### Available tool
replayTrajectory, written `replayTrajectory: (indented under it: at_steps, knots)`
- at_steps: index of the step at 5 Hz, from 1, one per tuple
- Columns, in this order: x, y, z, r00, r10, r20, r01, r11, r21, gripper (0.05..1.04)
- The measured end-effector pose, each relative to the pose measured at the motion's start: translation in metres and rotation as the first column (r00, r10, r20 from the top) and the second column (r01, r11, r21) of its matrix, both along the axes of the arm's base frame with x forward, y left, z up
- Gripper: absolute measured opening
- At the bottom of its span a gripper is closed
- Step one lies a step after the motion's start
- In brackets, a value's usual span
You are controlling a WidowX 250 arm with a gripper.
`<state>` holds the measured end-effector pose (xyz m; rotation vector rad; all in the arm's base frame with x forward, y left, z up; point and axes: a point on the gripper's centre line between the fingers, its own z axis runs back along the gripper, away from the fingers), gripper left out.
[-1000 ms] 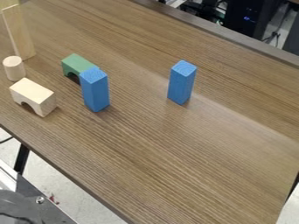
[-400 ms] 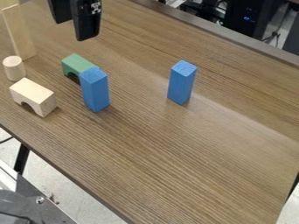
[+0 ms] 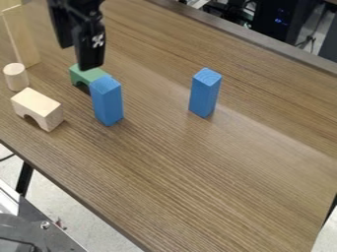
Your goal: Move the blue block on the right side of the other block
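The robot's gripper should next pick up the blue block near the green arch by its upper end, to move it beside the other block.
The black gripper [image 3: 78, 56] hangs at the upper left, its two fingers apart with nothing held between them. Its nearer finger covers part of the green arch block [image 3: 85, 74] from view. Just in front of that arch, one blue block [image 3: 107, 101] stands upright, with the gripper above and behind it. A second blue block [image 3: 205, 93] stands upright farther right, well apart from the first one and from the gripper.
A pale wooden arch [image 3: 37, 109] and a small pale cylinder [image 3: 16, 77] are at the left, with a tall pale board [image 3: 21, 39] behind them. The wooden table [image 3: 197, 182] ends in a slanting edge at lower left.
The gripper came into view from the top edge and has since moved lower and slightly left, over the green arch. The blocks have stayed where they were.
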<state>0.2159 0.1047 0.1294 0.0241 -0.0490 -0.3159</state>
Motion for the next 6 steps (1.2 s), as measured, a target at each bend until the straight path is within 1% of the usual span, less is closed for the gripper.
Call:
replayTrajectory:
  at_steps: [1,2,3,4,5,6]
  knots:
    - [0.0,-0.003,-0.012,0.998,0.039,0.058,-0.039,0.999,-0.001,1.0]
    - [0.004,0.001,-0.023,0.981,0.149,0.12,-0.155,0.987,0.039,1.001]
    - [0.008,0.006,-0.025,0.966,0.202,0.159,-0.214,0.975,0.061,1.0]
    - [0.01,0.007,-0.029,0.961,0.229,0.155,-0.24,0.969,0.054,1.001]
    - [0.01,0.001,-0.04,0.959,0.274,0.068,-0.273,0.962,-0.023,1.0]
    - [0.015,0.0,-0.043,0.964,0.263,0.044,-0.261,0.964,-0.048,1.0]
